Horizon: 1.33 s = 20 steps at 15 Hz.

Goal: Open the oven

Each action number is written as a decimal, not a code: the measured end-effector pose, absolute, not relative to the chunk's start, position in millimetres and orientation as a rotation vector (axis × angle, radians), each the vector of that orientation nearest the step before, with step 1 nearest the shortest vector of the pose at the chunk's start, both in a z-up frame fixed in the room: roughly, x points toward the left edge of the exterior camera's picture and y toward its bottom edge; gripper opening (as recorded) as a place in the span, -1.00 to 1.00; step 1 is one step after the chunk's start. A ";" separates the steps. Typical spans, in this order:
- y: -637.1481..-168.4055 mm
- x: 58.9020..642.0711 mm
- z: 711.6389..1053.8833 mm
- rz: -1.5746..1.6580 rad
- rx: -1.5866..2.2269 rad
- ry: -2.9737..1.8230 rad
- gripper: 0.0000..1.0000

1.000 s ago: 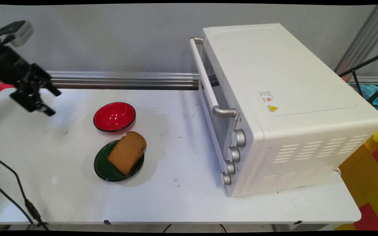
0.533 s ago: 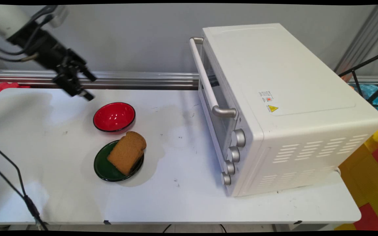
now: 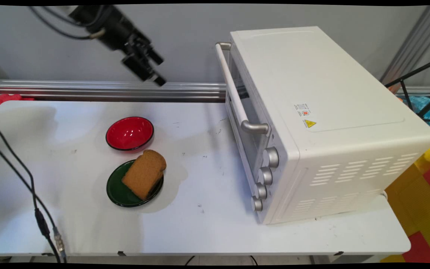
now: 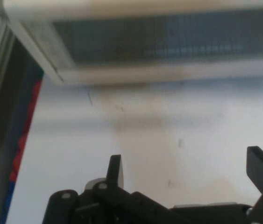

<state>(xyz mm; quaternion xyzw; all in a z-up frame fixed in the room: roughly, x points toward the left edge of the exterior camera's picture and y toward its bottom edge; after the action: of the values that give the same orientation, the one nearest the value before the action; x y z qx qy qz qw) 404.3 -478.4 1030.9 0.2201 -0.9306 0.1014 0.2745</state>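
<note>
The robot's gripper will next hook the glass door of the white toaster oven (image 3: 312, 123) by its long handle (image 3: 235, 93) with its fingers shut, and then it can pull the door open.
My black gripper (image 3: 158, 70) hangs high over the table's far side, left of the white toaster oven (image 3: 312, 123), and points toward it. It is open and empty; in the hand view my gripper (image 4: 187, 170) has its two fingers wide apart. That view looks at the oven's glass door (image 4: 168, 42) across bare table. The oven door is closed, with its long handle (image 3: 235, 93) facing left. Below and to the left stands a red bowl (image 3: 130, 133). A slice of brown bread (image 3: 145, 173) lies on a dark green plate (image 3: 120, 192) in front of the bowl.
The oven takes up the right half of the white table (image 3: 200, 231), with several silver knobs (image 3: 266, 175) at its near corner. A metal rail (image 3: 106, 90) runs along the back edge. Black cables (image 3: 32, 201) hang down at the left.
My gripper has swung from low at the far left up and to the right, past the red bowl, toward the oven. Bowl, plate and bread have not moved.
</note>
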 end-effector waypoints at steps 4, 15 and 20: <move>-496.9 362.0 1054.7 0.296 0.577 -2.461 1.00; -520.1 310.1 1083.4 0.205 0.564 -2.412 1.00; -525.6 304.8 1081.8 0.156 0.559 -2.418 -1.00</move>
<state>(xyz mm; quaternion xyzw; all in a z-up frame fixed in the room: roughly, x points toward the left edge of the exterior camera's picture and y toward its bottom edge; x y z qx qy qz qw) 304.8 -525.6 1081.8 0.2129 -0.9206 0.0595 0.3218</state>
